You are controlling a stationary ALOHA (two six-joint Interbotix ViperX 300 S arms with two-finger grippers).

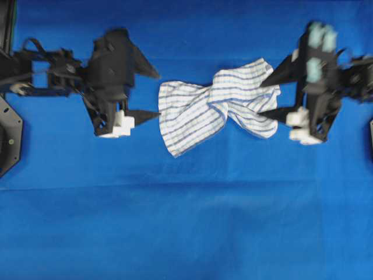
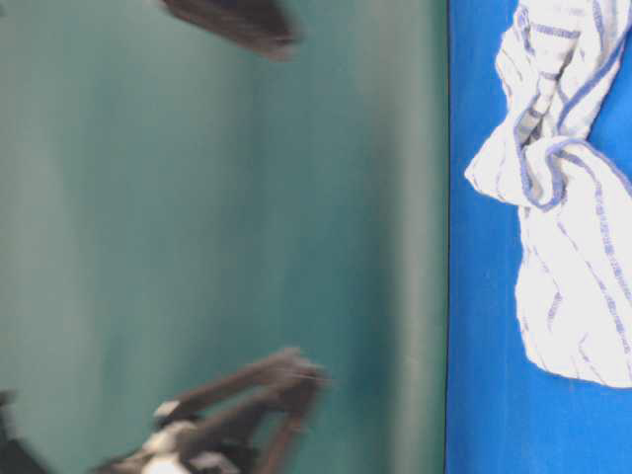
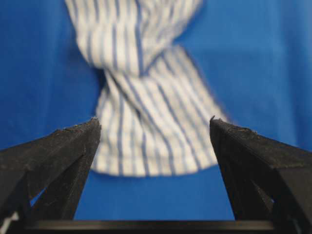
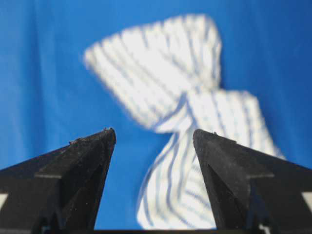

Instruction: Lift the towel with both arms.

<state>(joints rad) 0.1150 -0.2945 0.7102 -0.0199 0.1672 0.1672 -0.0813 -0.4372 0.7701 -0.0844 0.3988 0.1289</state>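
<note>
Next, my right gripper grabs the towel by the end nearest to it to lift it, away from the middle (image 1: 221, 107) (image 4: 179, 120) where the towel bunches up, since the towel's striped ends lie flat.
The white towel (image 1: 218, 105) with thin blue stripes lies twisted in the middle of the blue tablecloth. It also shows in the table-level view (image 2: 573, 247). My left gripper (image 1: 158, 94) is open, its tips just short of the towel's left edge. In the left wrist view, the towel (image 3: 146, 107) lies ahead of the open left gripper (image 3: 155, 126), with blue cloth between the fingers. My right gripper (image 1: 268, 98), with teal patches, is open and its fingers straddle the towel's right end. The right wrist view has the towel (image 4: 165, 83) reaching between the open right gripper (image 4: 154, 134) fingers. Nothing is gripped.
The blue tablecloth (image 1: 186, 221) covers the whole table, with a faint crease across the near half. A dark arm base (image 1: 9, 134) stands at the left edge. In the table-level view, blurred dark arm parts (image 2: 247, 405) show against a teal wall.
</note>
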